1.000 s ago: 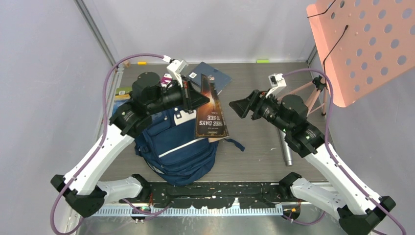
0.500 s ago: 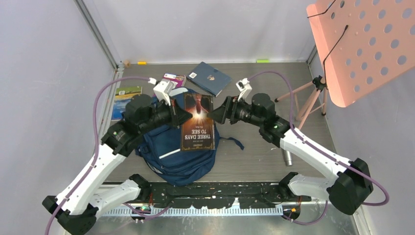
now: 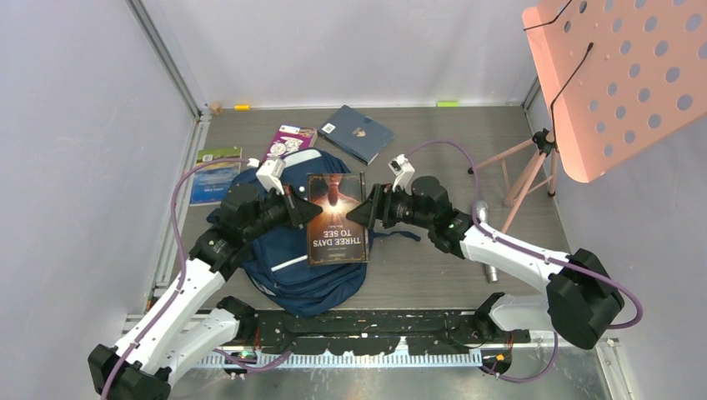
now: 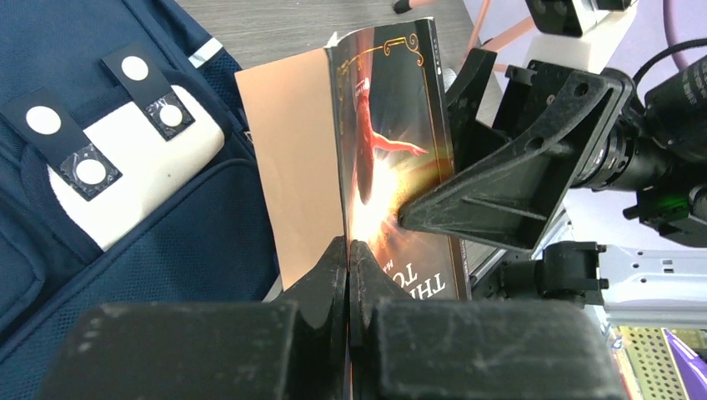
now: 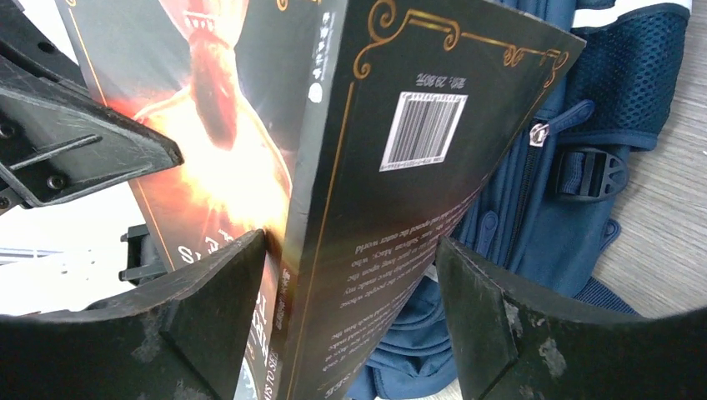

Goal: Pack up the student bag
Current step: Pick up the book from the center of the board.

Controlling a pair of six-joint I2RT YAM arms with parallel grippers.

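Note:
I need to grab the paperback by its spine with my right gripper next. Then the opposite page edge stays free to go into the student bag.
The navy student bag lies on the table between the arms; its white patches show in the left wrist view. A dark paperback with an orange glow on its cover is held above the bag. My left gripper is shut on the front cover at the book's left edge, with the inner page showing beside it. My right gripper is open with its jaws spread around the book's spine; one finger touches the front cover, the other stands clear of the back cover with its barcode.
A blue book, a purple booklet and a green-blue book lie on the table behind and left of the bag. A metal cylinder lies at the right. A pink perforated stand on a tripod fills the far right.
Both arms have come toward the near side with the book, lowering it over the bag. My right gripper has closed in from the right until its open jaws straddle the spine.

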